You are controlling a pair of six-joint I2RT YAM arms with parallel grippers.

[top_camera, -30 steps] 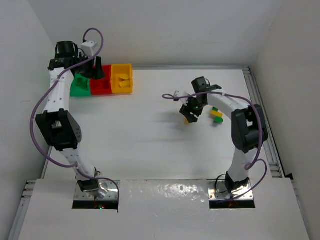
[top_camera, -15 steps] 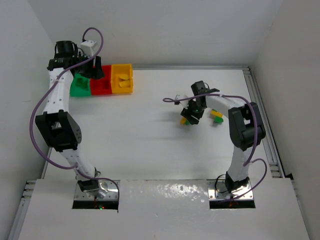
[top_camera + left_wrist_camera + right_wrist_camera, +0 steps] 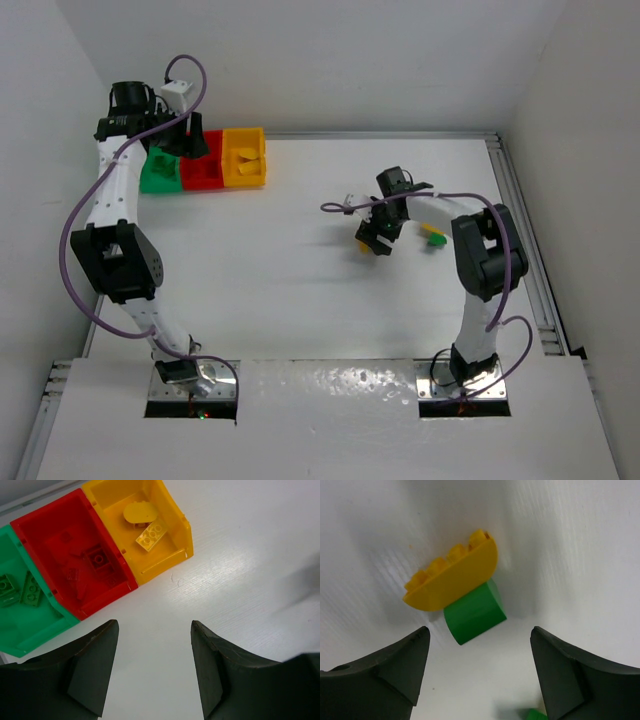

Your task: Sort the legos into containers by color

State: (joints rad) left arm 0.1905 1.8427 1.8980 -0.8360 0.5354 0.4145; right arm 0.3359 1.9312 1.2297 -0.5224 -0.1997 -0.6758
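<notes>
My right gripper will next grab the rounded green lego (image 3: 475,613) by its sides, so the curved yellow lego (image 3: 452,578) stays free to pull off for sorting.
In the right wrist view a curved yellow lego (image 3: 452,575) lies against a rounded green lego (image 3: 472,611) on the white table. My right gripper (image 3: 480,641) stands open just short of them, nothing between its fingers. Another green lego (image 3: 536,714) peeks in at the bottom edge. From above, the right gripper (image 3: 375,240) hovers mid-table, with a yellow and green lego pair (image 3: 433,233) to its right. The containers sit at far left: green bin (image 3: 30,635), red bin (image 3: 45,517), yellow bin (image 3: 172,515), each holding legos of its colour. My left gripper (image 3: 154,625) hangs open beside them, empty.
White walls close in the table on the left, back and right. A metal rail (image 3: 525,240) runs along the right edge. The purple cable (image 3: 75,230) loops beside the left arm.
The right gripper has come down beside the yellow and green legos, and its jaws have spread wider. The left arm has not moved.
</notes>
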